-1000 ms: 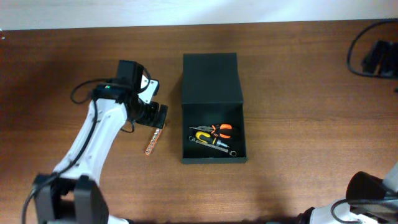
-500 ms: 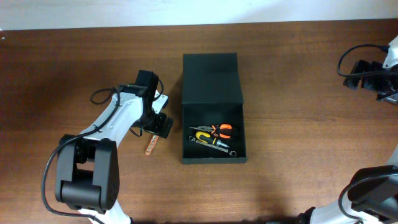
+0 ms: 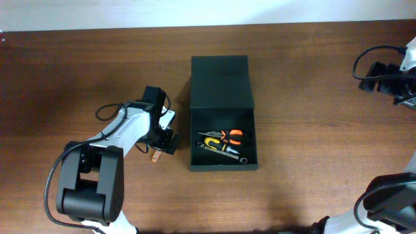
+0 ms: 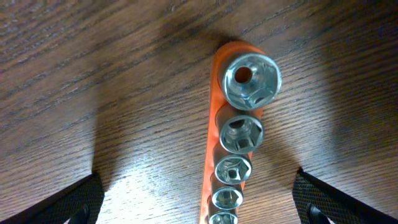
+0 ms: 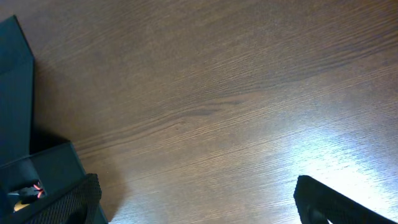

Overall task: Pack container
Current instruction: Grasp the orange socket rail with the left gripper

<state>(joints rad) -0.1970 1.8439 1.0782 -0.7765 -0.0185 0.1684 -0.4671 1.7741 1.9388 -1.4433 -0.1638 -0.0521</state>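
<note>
My left gripper should close and catch the socket bar (image 3: 156, 155).
The dark green container (image 3: 223, 161) lies open mid-table, its flap lid (image 3: 220, 81) folded back on the far side. Inside are orange-handled pliers (image 3: 231, 136), a yellow-handled tool (image 3: 213, 142) and a wrench (image 3: 227, 153). An orange socket rail (image 3: 156, 155) lies on the table left of the box. My left gripper (image 3: 165, 139) hovers open over it. In the left wrist view the rail with several chrome sockets (image 4: 239, 134) runs between the wide-apart fingers (image 4: 68, 202), touching neither. My right gripper (image 3: 378, 73) is open far right, over bare wood.
The table is dark brown wood (image 3: 312, 130). Black cables (image 3: 364, 62) loop by the right arm at the far right edge. In the right wrist view the container's corner (image 5: 18, 106) shows at the left.
My left gripper has moved toward the table's front, from beside the container's lid to over the socket rail. The right arm shifted a second ago, then held still.
</note>
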